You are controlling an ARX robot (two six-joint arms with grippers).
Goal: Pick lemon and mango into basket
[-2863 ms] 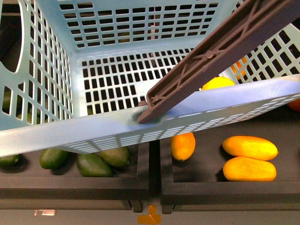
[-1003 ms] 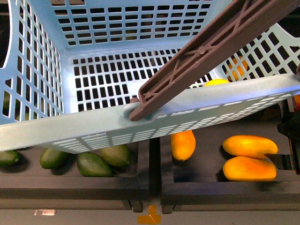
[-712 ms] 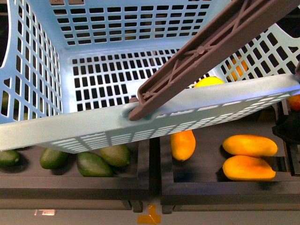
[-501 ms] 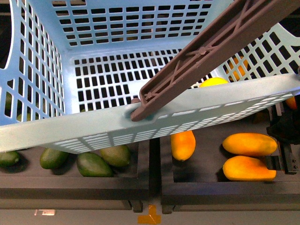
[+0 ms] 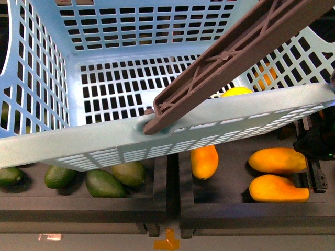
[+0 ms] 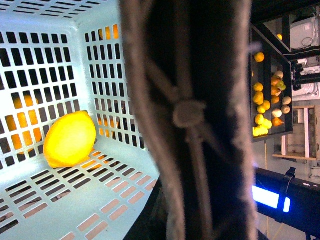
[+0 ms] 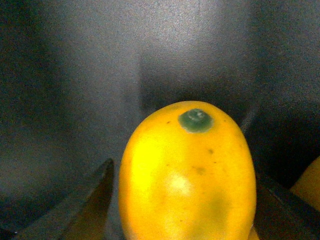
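The right gripper grabs the mango, by its stem end, next, to add the mango to the basket with the lemon.
The teal basket hangs tilted across the upper front view, its grey-brown handle running diagonally. The handle fills the left wrist view, and my left gripper is shut on it, mostly hidden behind it. The lemon lies on the basket's slotted floor and shows above the rim. My right gripper is open at the right end of the two mangoes lying side by side. In the right wrist view one mango sits between its dark fingers, stem end up.
A third yellow-orange fruit lies in the same black tray. Dark green oval fruits fill the tray to the left. An orange fruit peeks in at the right edge. A far shelf of fruit shows beyond the handle.
My right gripper has come into view from the right edge and moved in and down to the mangoes' right end. The basket has shifted only slightly, lemon still inside.
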